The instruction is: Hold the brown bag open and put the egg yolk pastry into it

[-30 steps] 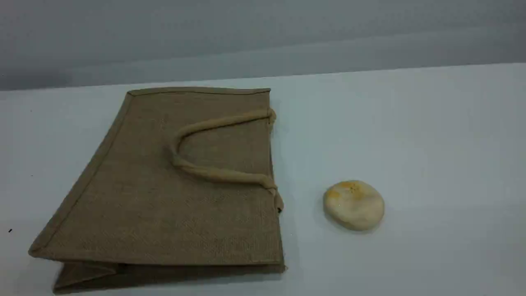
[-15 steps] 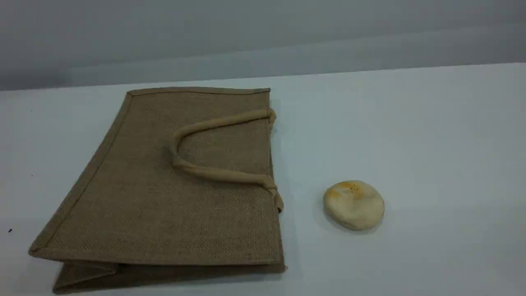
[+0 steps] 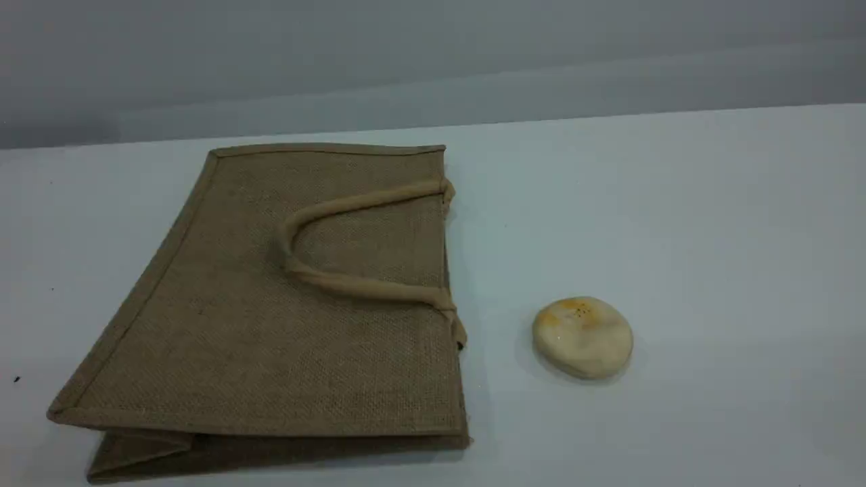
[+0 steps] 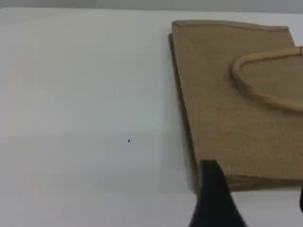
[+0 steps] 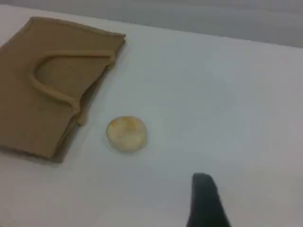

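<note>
My left gripper grabs the brown bag by its upper beige handle next, since the bag's cloth panel (image 3: 284,349) lies flat on the tabletop.
The brown bag (image 3: 270,338) lies flat on the white table, left of centre, its mouth edge facing right. One beige handle (image 3: 365,287) is folded back on its top panel. The egg yolk pastry (image 3: 582,336) rests on the table to the right of the bag, apart from it. Neither arm shows in the scene view. My left gripper (image 4: 258,203) hovers open over the bag's (image 4: 236,118) near corner, nothing between its fingers. My right gripper (image 5: 251,208) shows one black fingertip (image 5: 205,201) above bare table, right of the pastry (image 5: 126,134) and bag (image 5: 23,118); it holds nothing.
The white table (image 3: 710,237) ends at a far edge against a grey wall (image 3: 433,54). A tiny dark speck (image 3: 16,379) lies near the left border.
</note>
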`<state>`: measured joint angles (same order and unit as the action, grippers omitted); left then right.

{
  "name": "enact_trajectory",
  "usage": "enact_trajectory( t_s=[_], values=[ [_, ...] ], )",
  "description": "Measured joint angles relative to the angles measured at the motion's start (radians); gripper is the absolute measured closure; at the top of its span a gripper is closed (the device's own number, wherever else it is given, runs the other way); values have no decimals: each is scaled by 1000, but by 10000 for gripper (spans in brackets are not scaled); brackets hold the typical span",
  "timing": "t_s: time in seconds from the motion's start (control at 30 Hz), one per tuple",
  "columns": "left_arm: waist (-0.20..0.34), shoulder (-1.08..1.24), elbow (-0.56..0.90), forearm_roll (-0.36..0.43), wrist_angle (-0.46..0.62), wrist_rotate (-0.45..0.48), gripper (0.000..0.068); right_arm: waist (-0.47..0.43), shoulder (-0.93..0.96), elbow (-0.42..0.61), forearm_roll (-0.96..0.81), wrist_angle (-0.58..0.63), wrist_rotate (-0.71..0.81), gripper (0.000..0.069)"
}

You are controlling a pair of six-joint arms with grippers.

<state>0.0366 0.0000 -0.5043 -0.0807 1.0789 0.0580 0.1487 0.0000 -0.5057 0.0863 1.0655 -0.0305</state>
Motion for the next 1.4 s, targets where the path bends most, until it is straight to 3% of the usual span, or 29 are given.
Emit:
enact_trajectory(
  t_s=[0.9, 1.07, 1.17, 1.33, 1.4],
  values=[
    [0, 1, 0, 0, 0, 0, 297, 0, 0, 0, 15, -5, 3, 307],
    [0, 76, -25, -2, -39, -17, 297, 0, 41, -11, 43, -13, -31, 307],
    [0, 169, -55, -21, -126, -17, 297, 0, 131, -32, 66, -63, -54, 307],
    [0, 359, -114, -106, -259, -15, 297, 0, 307, -42, 176, -256, -119, 307],
    [0, 450, -137, -104, -302, -13, 297, 0, 384, -42, 234, -341, -155, 307]
  ],
)
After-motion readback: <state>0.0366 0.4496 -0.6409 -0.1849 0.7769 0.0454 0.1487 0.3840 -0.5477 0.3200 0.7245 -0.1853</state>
